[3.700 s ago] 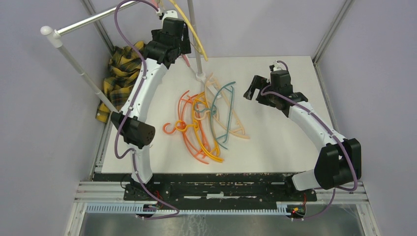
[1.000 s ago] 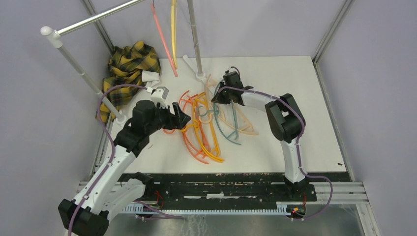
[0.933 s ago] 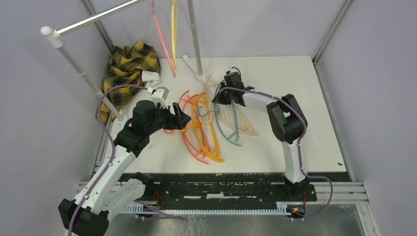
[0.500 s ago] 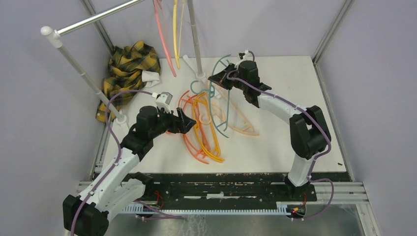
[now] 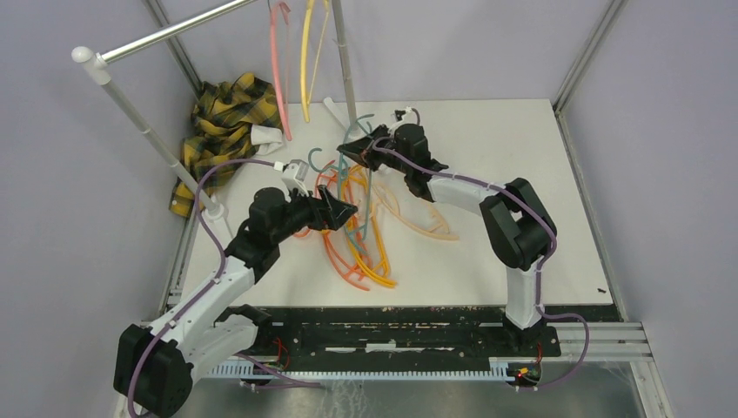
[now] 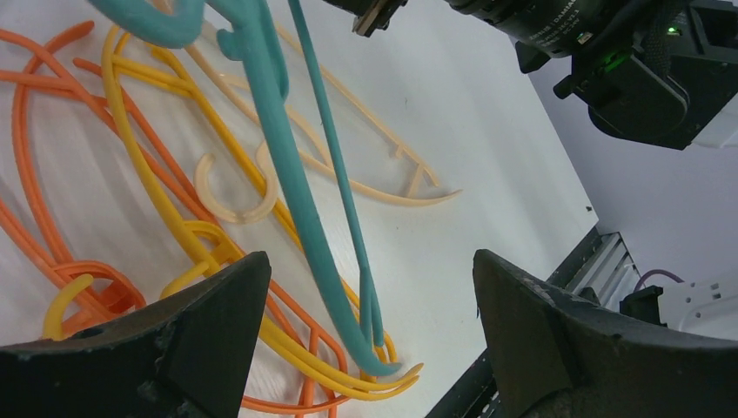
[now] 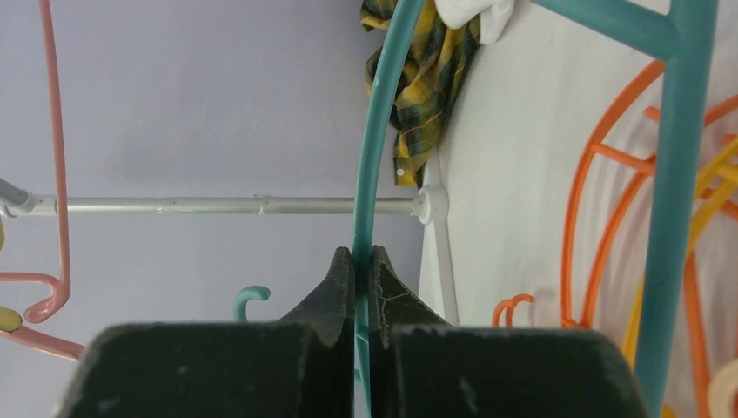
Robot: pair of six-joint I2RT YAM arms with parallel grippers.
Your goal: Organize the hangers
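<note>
My left gripper takes hold of the teal hanger by the arm nearer its low end (image 5: 351, 231) (image 6: 315, 247) next, which leaves the teal hanger's hook free for the bar.
My right gripper (image 5: 352, 155) (image 7: 362, 253) is shut on the thin arm of a teal hanger (image 5: 359, 187) (image 7: 376, 131). The hanger hangs tilted above the pile, its low end over the yellow ones. On the table lie orange hangers (image 5: 325, 186) (image 6: 52, 235), yellow hangers (image 5: 372, 254) (image 6: 148, 183) and a peach hanger (image 5: 424, 224) (image 6: 348, 165), tangled together. My left gripper (image 5: 345, 212) (image 6: 370, 261) stands open just left of the pile, with the teal hanger (image 6: 287, 174) dangling in front of its jaws, untouched. A pink hanger (image 5: 278, 74) (image 7: 54, 131) and a yellow hanger (image 5: 305, 52) hang from the rack rail.
The rack's upright pole (image 5: 343, 61) stands behind the pile, its slanted left pole (image 5: 144, 131) at the table's left edge, and a rail (image 5: 174, 30) (image 7: 218, 206) joins them. A yellow-black plaid cloth (image 5: 226, 117) (image 7: 426, 78) lies at the back left corner.
My right gripper has lifted the teal hanger off the pile and carried it left toward the rack pole. My left arm has slid right toward the pile, its jaws staying open.
</note>
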